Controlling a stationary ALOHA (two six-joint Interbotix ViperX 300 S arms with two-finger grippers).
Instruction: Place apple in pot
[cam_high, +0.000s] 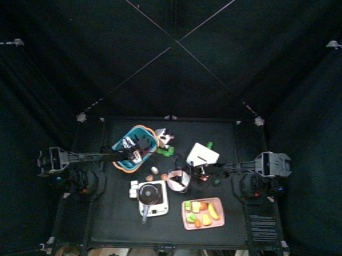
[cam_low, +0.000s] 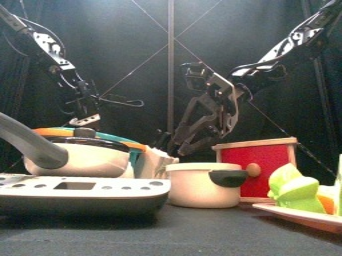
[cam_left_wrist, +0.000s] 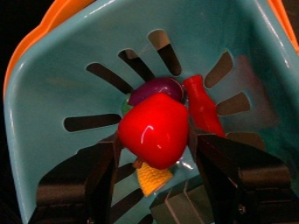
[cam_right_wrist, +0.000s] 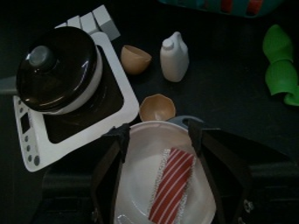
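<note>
The left gripper already holds the red apple by its rounded sides and will carry it out of the basket next, to put it in the white pot.
A shiny red apple lies in a teal colander with an orange rim, beside a purple piece and a red bottle. My left gripper is down in the colander, closed on the apple, with one jaw against each side of the apple. The white pot with a black handle stands at the table's middle front. In the right wrist view it holds a striped bacon strip. My right gripper hangs open just above the pot.
A black lidded pan sits on a white toy stove at the front left. Two eggshell halves and a white bottle lie beside the pot. A red box and a plate of green food are at the right.
</note>
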